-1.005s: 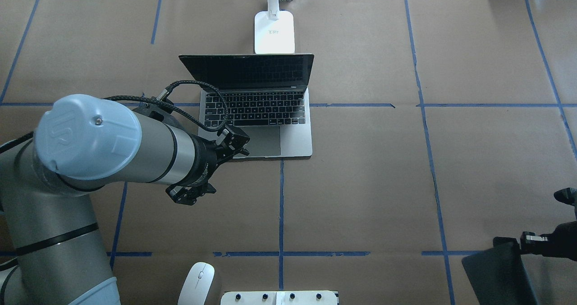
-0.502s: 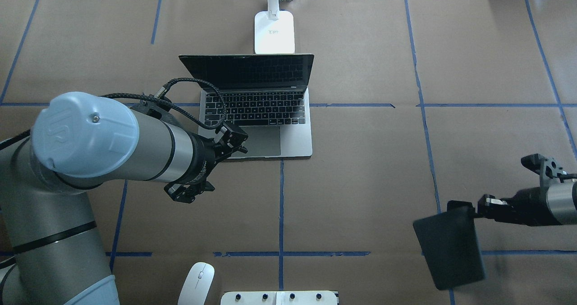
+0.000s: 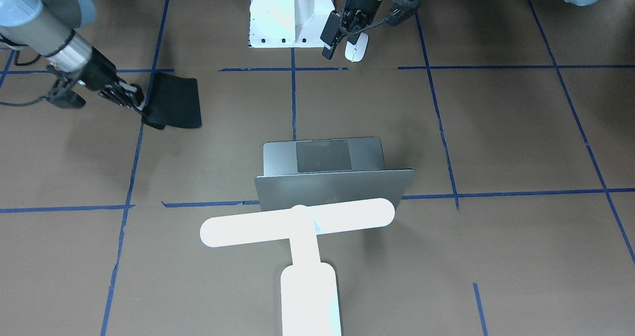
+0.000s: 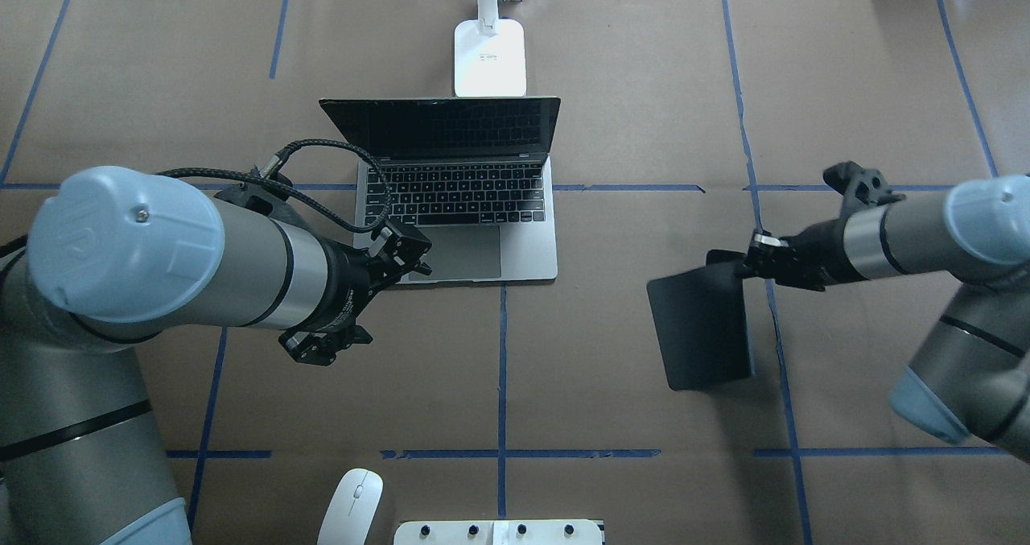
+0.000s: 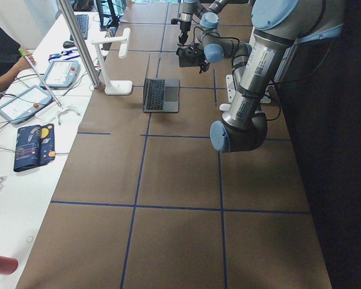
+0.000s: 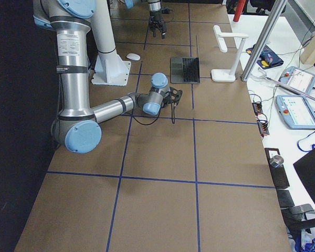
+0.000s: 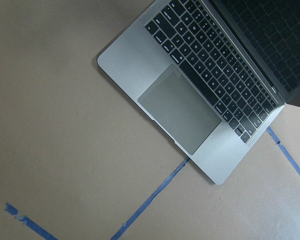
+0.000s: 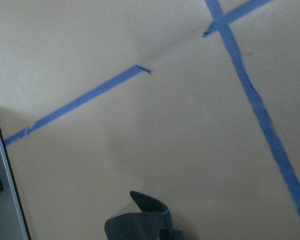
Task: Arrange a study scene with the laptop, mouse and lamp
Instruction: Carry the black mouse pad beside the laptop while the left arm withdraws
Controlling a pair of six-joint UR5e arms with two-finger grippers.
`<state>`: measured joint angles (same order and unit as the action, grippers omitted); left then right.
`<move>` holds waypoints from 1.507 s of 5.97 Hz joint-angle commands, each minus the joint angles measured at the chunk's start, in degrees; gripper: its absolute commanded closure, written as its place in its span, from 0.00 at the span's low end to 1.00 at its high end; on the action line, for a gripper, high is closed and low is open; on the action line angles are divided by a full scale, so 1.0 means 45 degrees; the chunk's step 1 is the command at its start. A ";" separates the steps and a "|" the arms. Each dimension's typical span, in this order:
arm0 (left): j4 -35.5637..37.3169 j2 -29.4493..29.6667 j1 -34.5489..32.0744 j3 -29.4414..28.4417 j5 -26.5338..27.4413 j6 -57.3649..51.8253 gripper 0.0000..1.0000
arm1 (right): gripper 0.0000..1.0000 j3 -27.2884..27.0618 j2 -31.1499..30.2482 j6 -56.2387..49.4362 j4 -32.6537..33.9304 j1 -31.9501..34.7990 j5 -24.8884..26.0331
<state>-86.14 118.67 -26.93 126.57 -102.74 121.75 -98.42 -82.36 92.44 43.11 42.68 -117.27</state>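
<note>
The black mat is still short of the spot beside the laptop, so I should move the mat toward the lamp before my right gripper lets go of it.
The silver laptop [image 4: 527,239] stands open at the table's middle, its screen toward me; it also shows in the left wrist view [image 7: 190,102]. The white lamp [image 3: 297,222] stands just behind it, its base [image 4: 490,58] on the paper. The white mouse [image 4: 352,503] lies at the near edge beside the pedestal. My left gripper [image 4: 414,259] hovers above the laptop's front left corner, looks open and holds nothing. My right gripper [image 4: 752,262] is shut on the edge of a black mat [image 4: 704,328], held to the right of the laptop.
The white bolted pedestal [image 3: 290,13] stands at the near middle edge, next to the mouse [image 3: 356,47]. Blue tape lines [image 4: 501,368] cross the brown paper. Cables and tablets [image 5: 24,102] lie on the white bench beyond the far edge.
My right arm has carried the black mat from the near right corner forward and leftward, toward the laptop. My left arm has drawn back slightly from the laptop.
</note>
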 commanded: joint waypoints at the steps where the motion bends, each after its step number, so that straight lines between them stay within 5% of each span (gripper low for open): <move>1: 0.0021 -0.0121 -0.0012 0.0097 0.0000 -0.0005 0.00 | 1.00 0.3008 0.3247 0.0004 0.0321 0.0806 -0.0013; 3: 0.0041 -0.0237 -0.0012 0.0116 0.0000 -0.0005 0.00 | 1.00 0.4734 0.4642 -0.0074 0.0341 0.1141 -0.0013; 4: 0.0041 -0.0277 0.0007 0.0116 0.0019 -0.0005 0.00 | 0.89 0.4761 0.4571 -0.0171 0.0303 0.1141 -0.0013; 5: 0.0060 -0.0413 0.0085 0.0136 0.0020 -0.0411 0.00 | 0.01 0.4723 0.4493 -0.0172 0.0341 0.1045 0.0025; 9: -0.0018 -0.3667 0.1331 0.1188 0.0136 -0.7349 0.00 | 0.00 0.3084 0.3224 -0.0172 0.0283 0.1685 -0.1123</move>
<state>-86.10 106.05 -22.83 130.70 -102.43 96.60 -83.28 -66.84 91.67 44.39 49.14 -120.63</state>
